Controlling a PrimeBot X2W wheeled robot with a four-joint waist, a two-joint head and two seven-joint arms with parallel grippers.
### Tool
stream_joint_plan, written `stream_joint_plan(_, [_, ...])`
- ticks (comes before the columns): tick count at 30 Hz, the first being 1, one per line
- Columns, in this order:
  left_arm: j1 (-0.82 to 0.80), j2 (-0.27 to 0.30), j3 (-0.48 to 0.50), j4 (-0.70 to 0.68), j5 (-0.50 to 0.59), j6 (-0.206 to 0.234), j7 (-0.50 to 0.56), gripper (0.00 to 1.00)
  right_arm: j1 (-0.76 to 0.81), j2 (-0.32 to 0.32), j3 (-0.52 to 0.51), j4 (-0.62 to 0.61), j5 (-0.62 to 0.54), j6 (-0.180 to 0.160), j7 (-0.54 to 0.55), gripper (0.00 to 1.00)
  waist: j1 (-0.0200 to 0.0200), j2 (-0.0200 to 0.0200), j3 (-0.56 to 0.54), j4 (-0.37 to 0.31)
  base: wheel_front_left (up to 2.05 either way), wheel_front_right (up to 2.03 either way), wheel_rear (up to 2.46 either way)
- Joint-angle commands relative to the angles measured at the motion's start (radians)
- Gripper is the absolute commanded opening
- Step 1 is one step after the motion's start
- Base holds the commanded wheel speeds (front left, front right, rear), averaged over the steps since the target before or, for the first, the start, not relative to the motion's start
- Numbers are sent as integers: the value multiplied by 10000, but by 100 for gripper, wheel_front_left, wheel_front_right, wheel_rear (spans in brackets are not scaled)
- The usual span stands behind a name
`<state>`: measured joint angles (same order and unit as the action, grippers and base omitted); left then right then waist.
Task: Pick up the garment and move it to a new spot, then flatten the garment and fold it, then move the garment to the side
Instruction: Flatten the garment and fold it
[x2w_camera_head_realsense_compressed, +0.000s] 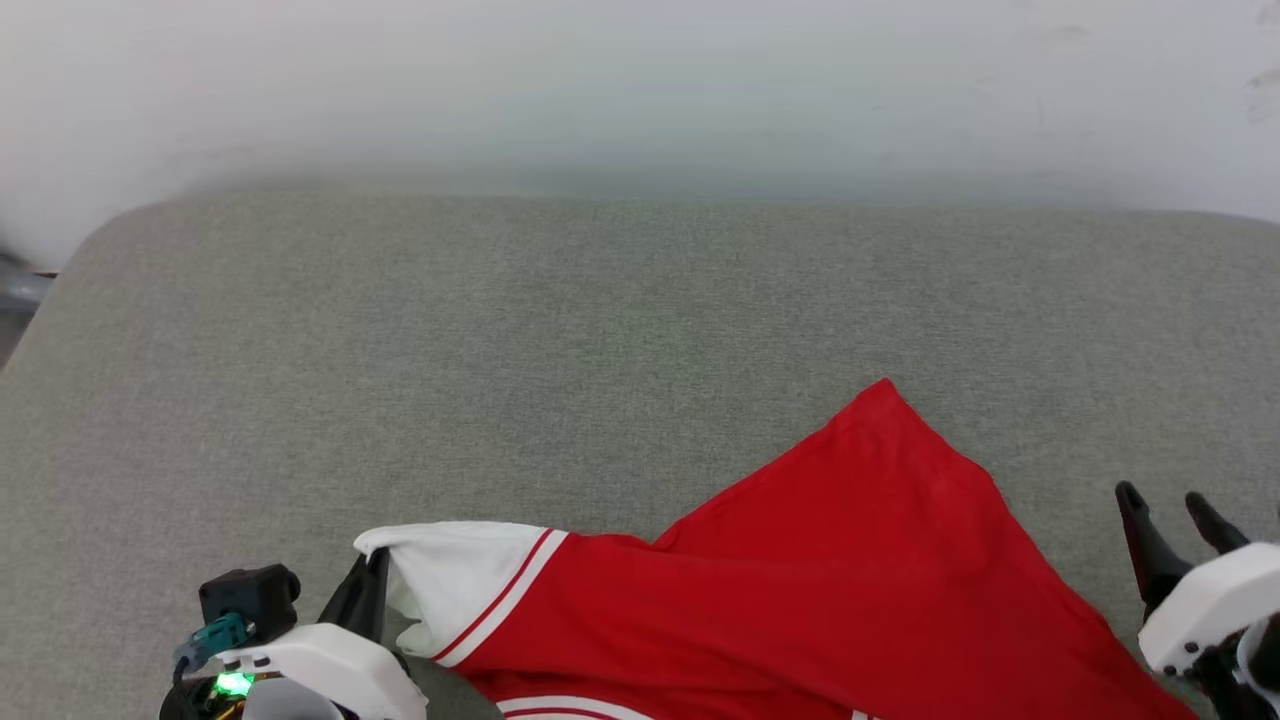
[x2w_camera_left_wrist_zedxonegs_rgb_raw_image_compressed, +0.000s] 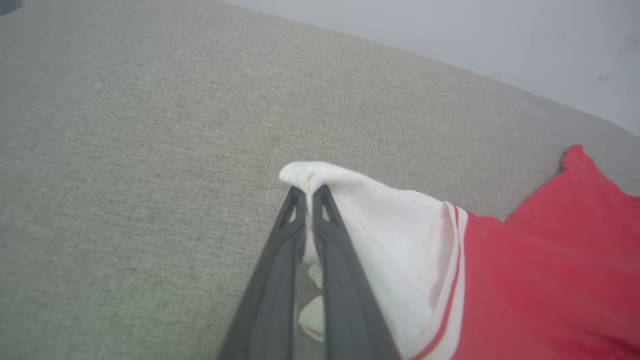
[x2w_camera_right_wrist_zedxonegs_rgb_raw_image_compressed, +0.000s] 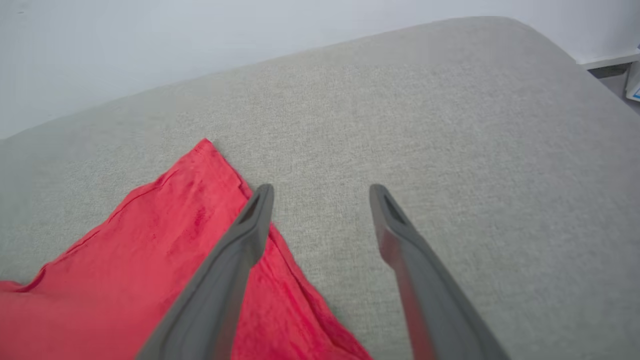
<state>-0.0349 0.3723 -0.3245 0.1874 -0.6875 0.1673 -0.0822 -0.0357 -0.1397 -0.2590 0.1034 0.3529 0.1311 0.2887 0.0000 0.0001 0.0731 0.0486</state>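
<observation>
My right gripper is to take the red shirt (x2w_camera_head_realsense_compressed: 816, 576) (x2w_camera_right_wrist_zedxonegs_rgb_raw_image_compressed: 150, 252) by the corner of its hem next, so that the shirt can be folded flat.
The garment (x2w_camera_head_realsense_compressed: 820, 590) is a red shirt with a white sleeve and red-white striped trim, lying along the near edge of a grey cushion (x2w_camera_head_realsense_compressed: 560, 330). One red corner points away from me. My left gripper (x2w_camera_head_realsense_compressed: 372, 580) is shut on the tip of the white sleeve (x2w_camera_left_wrist_zedxonegs_rgb_raw_image_compressed: 380, 235), which bunches over its fingertips (x2w_camera_left_wrist_zedxonegs_rgb_raw_image_compressed: 295, 200). My right gripper (x2w_camera_head_realsense_compressed: 1170, 505) stands open just right of the garment's red edge (x2w_camera_right_wrist_zedxonegs_rgb_raw_image_compressed: 165, 240), with bare cushion between its fingers (x2w_camera_right_wrist_zedxonegs_rgb_raw_image_compressed: 260, 215). The garment's near part runs out of the head view.
A pale wall (x2w_camera_head_realsense_compressed: 640, 90) rises behind the cushion. The cushion's rounded left corner (x2w_camera_head_realsense_compressed: 90, 240) and its right corner (x2w_camera_right_wrist_zedxonegs_rgb_raw_image_compressed: 545, 35) mark where the surface ends. Broad grey fabric lies beyond and left of the garment.
</observation>
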Motion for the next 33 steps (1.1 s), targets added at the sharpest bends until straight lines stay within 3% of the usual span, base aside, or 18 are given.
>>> stream_joint_plan(1, [-185,-31,-53,-33,84,-42,-81,0,-476,-291,198,376,12,-8,-183,100,0,-1,113,139,0,0,0])
stream_joint_plan(5, [-495,-158,-201,-148,198,-82,-133,0,-1584,-875,1200,1475,360,-8,310,100,0,-1,373,436,0,0,0])
stream_joint_plan(11, [-1083,-367,-487,-269,375,-209,-189,0,-3354,-2165,2863,2841,1377,-8,2421,100,0,-1,959,1057,0,0,0])
stream_joint_plan(15, [-1428,-557,-649,-207,452,-317,-310,0,-4392,-2681,3846,3173,1748,-8,3482,100,0,-1,1345,1358,0,0,0])
stream_joint_plan(22, [-1897,-706,-769,-75,537,-469,-527,0,-5824,-3050,5315,3941,2197,-8,4121,100,0,-1,1976,1644,0,0,0])
stream_joint_plan(29, [-2121,-798,-822,81,529,-529,-664,0,-6183,-3021,6777,5230,2968,-6,4573,100,0,-1,2431,1759,0,0,0])
stream_joint_plan(32, [-2085,-827,-798,214,438,-557,-730,0,-6006,-2922,7344,5709,3464,-3,4881,0,0,-1,2437,1756,0,0,0])
stream_joint_plan(33, [-2061,-838,-795,252,438,-557,-755,0,-5992,-2925,7464,5812,3615,9,4913,0,0,-1,2422,1752,0,0,0])
